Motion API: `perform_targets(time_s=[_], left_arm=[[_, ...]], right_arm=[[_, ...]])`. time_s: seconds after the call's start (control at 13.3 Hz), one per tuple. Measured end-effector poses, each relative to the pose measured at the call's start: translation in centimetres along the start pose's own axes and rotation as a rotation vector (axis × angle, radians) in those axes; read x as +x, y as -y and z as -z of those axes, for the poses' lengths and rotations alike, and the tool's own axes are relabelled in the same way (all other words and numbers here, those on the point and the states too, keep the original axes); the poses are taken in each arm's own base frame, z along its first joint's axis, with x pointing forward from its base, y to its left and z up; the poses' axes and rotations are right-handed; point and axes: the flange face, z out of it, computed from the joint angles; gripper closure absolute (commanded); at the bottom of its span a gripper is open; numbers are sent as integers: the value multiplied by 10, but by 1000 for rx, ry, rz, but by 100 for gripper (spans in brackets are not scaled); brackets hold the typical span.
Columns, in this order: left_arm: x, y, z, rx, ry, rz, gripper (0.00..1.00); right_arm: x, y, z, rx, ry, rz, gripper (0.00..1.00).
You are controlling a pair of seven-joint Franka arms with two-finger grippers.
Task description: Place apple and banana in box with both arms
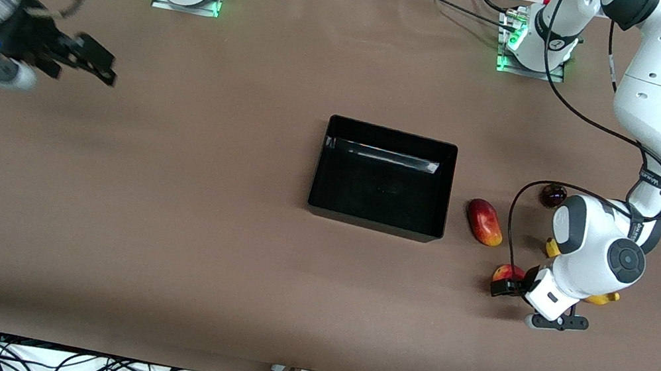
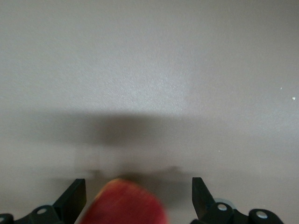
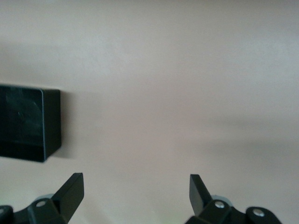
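My left gripper grips the apple [image 1: 505,272] by its rounded sides next, to place the apple in the black box.
The black box [image 1: 322,164] stands open and empty mid-table. The apple [image 1: 505,272], red with a yellowish patch, lies on the table toward the left arm's end, nearer the front camera than the box. My left gripper [image 1: 506,287] is low at the apple and open. In the left wrist view the apple [image 2: 126,205] sits between the spread fingers of the left gripper [image 2: 138,181], with gaps on both sides. The banana [image 1: 604,299] lies under the left arm; only its yellow ends show. My right gripper [image 1: 97,64] is open and empty, up over bare table at the right arm's end.
An oblong red-and-yellow fruit [image 1: 485,222] lies beside the box on the left arm's side. A dark round fruit [image 1: 552,195] lies farther from the camera, next to the left arm. The right wrist view shows the box's corner [image 3: 51,122] and its own gripper [image 3: 135,177].
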Motion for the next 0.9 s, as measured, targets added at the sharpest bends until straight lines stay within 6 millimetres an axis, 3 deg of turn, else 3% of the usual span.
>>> perform_targets(time_s=[0.15,0.3,0.6,0.9], left_arm=[[-3,2,-11,3,16,2,0],[-8,4,-21,7,33,6,0],[-16,11,-27,10,55,15,0],[-24,-2,-28,-5,80,0,0]], right_arm=[[-17,-30,10,-3,-5,47,0],[-27,-41,12,-30,-2,69,0],[-28,-38,10,-66,-5,83,0],[-27,-34,10,-95,-13,94,0]])
